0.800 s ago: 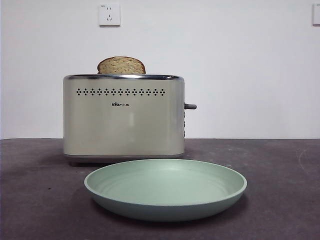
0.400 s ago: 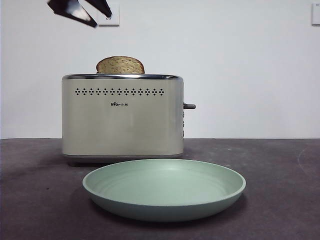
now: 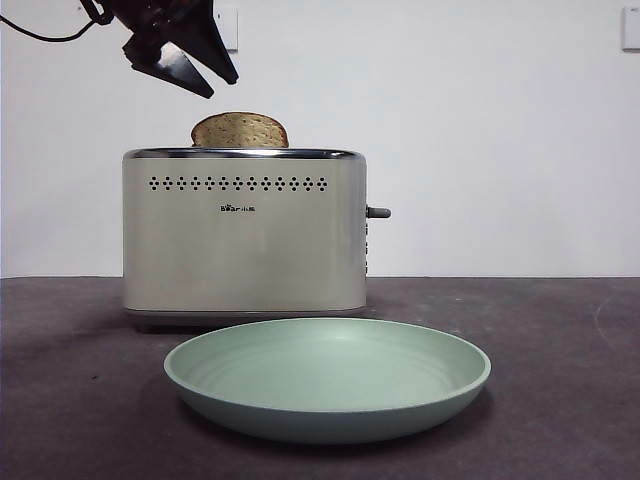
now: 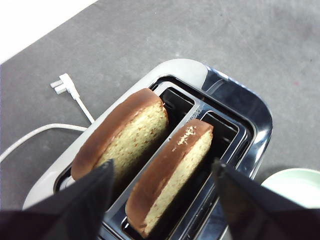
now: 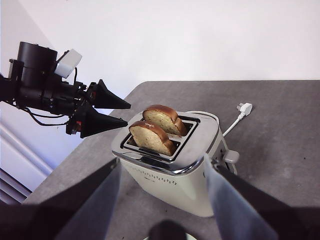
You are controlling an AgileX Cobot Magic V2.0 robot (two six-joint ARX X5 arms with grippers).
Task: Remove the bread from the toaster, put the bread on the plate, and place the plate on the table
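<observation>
The toaster slot closes around the lower part of the front bread slice, so the left gripper next needs to grip the slice by its protruding top (image 4: 171, 172).
The cream toaster (image 3: 245, 235) stands behind the mint-green plate (image 3: 327, 378) on the dark table (image 3: 560, 400). Two slices of bread stand upright in its slots, a rear one (image 4: 125, 135) and a front one (image 4: 172, 172). I cannot tell which slice is wider. From the front only one domed top (image 3: 240, 130) shows. My left gripper (image 3: 218, 85) hangs open just above and left of the slices, touching nothing; in its own view its jaws straddle the front slice from above (image 4: 162, 167). My right gripper (image 5: 162, 162) is open, held high in front of the toaster (image 5: 170, 160).
A white plug and cord (image 4: 65, 85) lie on the table behind the toaster. The grey lever (image 3: 378, 212) sticks out of the toaster's right side. A wall socket (image 3: 230, 30) is on the white wall behind. The plate's rim (image 4: 295, 182) lies close in front of the toaster.
The left gripper has come down from the top left corner toward the toaster's top, jaws open. Bread, toaster and plate have stayed put.
</observation>
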